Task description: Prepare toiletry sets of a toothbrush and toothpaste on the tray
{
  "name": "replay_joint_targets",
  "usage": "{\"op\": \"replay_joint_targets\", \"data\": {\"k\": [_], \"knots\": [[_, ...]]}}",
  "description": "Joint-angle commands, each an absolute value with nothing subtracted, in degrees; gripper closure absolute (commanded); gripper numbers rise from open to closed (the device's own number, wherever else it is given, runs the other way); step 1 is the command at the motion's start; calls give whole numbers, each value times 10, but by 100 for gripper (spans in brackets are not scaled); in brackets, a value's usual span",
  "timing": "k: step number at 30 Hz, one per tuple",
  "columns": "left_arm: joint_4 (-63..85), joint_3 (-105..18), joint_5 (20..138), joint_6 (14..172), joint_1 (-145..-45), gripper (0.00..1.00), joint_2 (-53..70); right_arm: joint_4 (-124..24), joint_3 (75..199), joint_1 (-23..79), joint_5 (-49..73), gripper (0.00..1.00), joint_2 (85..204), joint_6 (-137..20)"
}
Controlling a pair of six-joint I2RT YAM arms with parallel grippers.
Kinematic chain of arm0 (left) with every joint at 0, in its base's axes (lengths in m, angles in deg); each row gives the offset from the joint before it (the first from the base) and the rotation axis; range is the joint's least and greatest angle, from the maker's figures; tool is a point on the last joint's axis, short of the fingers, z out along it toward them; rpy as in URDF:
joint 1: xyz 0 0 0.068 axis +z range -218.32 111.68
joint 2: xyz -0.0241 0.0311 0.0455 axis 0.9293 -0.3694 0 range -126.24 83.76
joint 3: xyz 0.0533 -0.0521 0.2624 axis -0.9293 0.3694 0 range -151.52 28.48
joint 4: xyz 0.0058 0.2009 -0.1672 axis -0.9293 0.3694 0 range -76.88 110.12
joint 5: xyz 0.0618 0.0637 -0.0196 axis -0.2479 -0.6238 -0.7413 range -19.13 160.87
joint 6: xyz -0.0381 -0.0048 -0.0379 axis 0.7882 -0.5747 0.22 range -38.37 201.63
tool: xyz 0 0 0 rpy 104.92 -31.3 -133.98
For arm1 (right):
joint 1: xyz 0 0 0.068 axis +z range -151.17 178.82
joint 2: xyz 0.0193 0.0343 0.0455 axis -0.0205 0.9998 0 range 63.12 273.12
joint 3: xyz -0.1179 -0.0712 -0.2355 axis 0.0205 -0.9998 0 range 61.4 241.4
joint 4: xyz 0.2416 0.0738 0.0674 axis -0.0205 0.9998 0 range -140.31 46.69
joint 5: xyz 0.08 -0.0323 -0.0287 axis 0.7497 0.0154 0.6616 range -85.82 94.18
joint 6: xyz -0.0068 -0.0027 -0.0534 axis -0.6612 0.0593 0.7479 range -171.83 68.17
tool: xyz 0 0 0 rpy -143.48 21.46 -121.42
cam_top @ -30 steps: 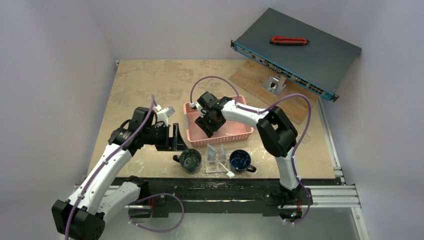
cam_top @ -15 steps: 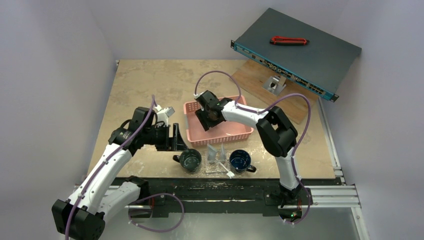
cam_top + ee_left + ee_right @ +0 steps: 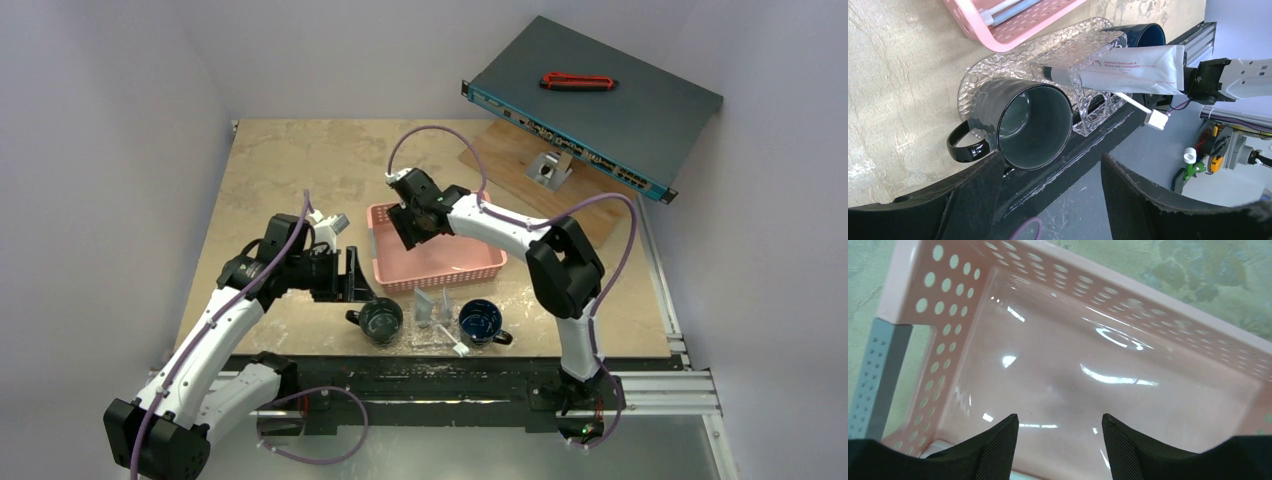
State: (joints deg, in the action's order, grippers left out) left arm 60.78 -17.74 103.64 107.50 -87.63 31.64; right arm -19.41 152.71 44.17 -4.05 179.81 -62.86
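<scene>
I will tilt the pink basket (image 3: 440, 262) to slide toothbrushes toward my left gripper. My right gripper will first grab the basket by its end rim nearest the wooden board.
The transparent tray (image 3: 1013, 55) lies at the table's front edge (image 3: 432, 338), with a dark mug (image 3: 381, 320) on its left and another (image 3: 481, 321) on its right. A white toothpaste tube (image 3: 1133, 70) with red print rests on the tray's clear stand, and a white toothbrush (image 3: 1140, 106) pokes out below it. More toothbrushes (image 3: 1008, 7), white and light blue, lie in the pink basket (image 3: 440, 262). My left gripper (image 3: 352, 278) is open and empty beside the left mug (image 3: 1033, 125). My right gripper (image 3: 412, 225) is open and empty above the basket's far left part (image 3: 1108, 385).
A dark rack unit (image 3: 600, 100) with a red tool (image 3: 578, 80) on it overhangs a wooden board (image 3: 520, 165) at the back right. A grey studded handle is part of the basket's short left side.
My right gripper has moved from the basket's middle towards its far left corner, still open. The left arm has not moved.
</scene>
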Motion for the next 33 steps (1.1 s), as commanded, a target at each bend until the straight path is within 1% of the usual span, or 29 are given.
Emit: {"op": "replay_joint_targets", "data": {"k": [1, 9, 12, 23, 26, 29, 33], "knots": [[600, -189, 1041, 1066, -880, 31, 319, -172, 1536, 436, -97, 35, 1719, -617], [599, -188, 1045, 1064, -880, 31, 322, -134, 1494, 384, -190, 31, 1642, -646], [598, -189, 1049, 1063, -880, 31, 323, -124, 1470, 362, -214, 27, 1622, -664], [596, -189, 1061, 1061, -880, 31, 327, -117, 1400, 305, -194, 26, 1605, -695], [595, -190, 1064, 1060, -880, 31, 327, -124, 1388, 296, -171, 27, 1607, -696], [596, -189, 1066, 1060, -880, 31, 327, -130, 1380, 289, -162, 30, 1611, -698], [595, -189, 1068, 1059, -880, 31, 328, -138, 1376, 280, -148, 40, 1618, -694]]}}
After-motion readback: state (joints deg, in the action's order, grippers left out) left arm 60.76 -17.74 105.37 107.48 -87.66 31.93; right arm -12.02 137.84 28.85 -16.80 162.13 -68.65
